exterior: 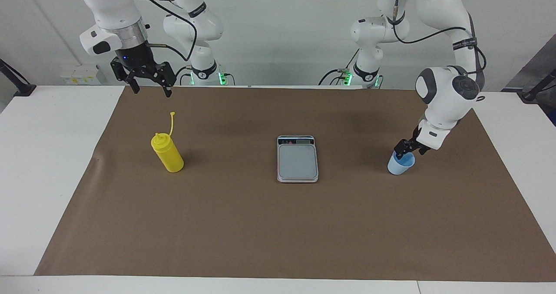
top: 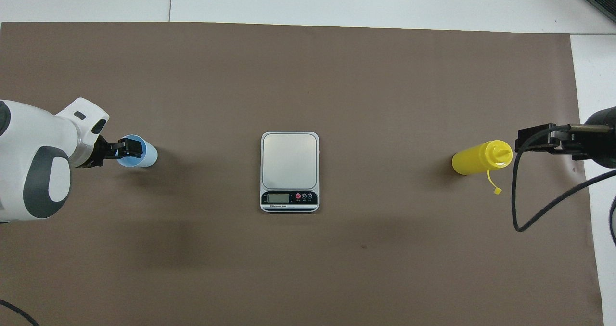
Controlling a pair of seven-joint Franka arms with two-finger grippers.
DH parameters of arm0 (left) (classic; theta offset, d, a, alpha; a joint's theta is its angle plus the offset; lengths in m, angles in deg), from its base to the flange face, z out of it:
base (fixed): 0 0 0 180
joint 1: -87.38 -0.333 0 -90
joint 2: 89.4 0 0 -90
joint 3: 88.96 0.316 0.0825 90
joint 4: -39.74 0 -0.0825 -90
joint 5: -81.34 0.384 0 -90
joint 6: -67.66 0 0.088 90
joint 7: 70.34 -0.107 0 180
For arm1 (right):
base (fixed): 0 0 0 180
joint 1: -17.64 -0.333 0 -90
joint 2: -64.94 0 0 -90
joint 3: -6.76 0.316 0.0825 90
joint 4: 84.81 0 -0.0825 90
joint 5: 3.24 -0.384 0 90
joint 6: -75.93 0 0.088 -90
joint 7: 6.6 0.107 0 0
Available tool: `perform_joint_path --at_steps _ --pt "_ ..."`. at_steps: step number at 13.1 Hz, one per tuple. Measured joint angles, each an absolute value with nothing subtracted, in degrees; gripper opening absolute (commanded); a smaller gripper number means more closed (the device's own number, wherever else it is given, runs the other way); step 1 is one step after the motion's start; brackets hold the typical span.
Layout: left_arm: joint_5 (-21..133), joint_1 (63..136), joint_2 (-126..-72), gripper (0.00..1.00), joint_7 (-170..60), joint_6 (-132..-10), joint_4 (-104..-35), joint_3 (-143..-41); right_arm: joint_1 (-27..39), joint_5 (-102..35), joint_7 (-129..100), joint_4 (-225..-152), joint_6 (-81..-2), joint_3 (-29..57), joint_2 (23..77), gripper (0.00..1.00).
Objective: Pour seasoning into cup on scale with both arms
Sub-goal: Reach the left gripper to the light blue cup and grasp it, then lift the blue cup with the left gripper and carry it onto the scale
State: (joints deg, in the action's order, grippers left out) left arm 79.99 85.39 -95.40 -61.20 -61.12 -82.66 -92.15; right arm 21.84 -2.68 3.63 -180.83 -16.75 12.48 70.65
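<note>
My left gripper should close on the cup's rim now, because my fingers reach over the light blue cup's rim (top: 148,145) in the overhead view.
A light blue cup (exterior: 398,167) (top: 148,156) stands on the brown mat toward the left arm's end of the table. My left gripper (exterior: 404,151) (top: 131,149) is open and low at the cup's rim, with one fingertip over the cup's mouth. The silver-grey scale (exterior: 298,160) (top: 289,160) lies bare at the mat's middle, its display toward the robots. The seasoning, a yellow squeeze bottle (exterior: 169,157) (top: 474,158), stands upright toward the right arm's end. My right gripper (exterior: 150,89) (top: 527,142) hangs open in the air beside the bottle's top, apart from it.
A brown mat (exterior: 260,224) covers most of the white table (exterior: 52,163). The right arm's black cable (top: 524,220) loops down over the mat's edge next to the bottle.
</note>
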Motion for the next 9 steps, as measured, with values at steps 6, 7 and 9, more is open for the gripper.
perform_joint_path --at_steps 6,7,9 --pt "79.99 85.4 -95.82 0.2 -61.2 -62.44 -83.28 -92.3 21.94 -2.68 3.63 -180.87 -16.75 12.4 70.65 1.0" --pt "79.99 85.41 -95.89 0.0 -61.2 -62.71 -83.34 -92.36 21.95 -2.68 3.63 -180.88 -16.75 12.4 70.65 1.0" --pt "79.99 85.41 -96.04 0.0 -61.49 -62.97 -83.42 -92.41 21.95 -2.68 3.63 -180.88 -16.75 12.4 70.66 1.0"
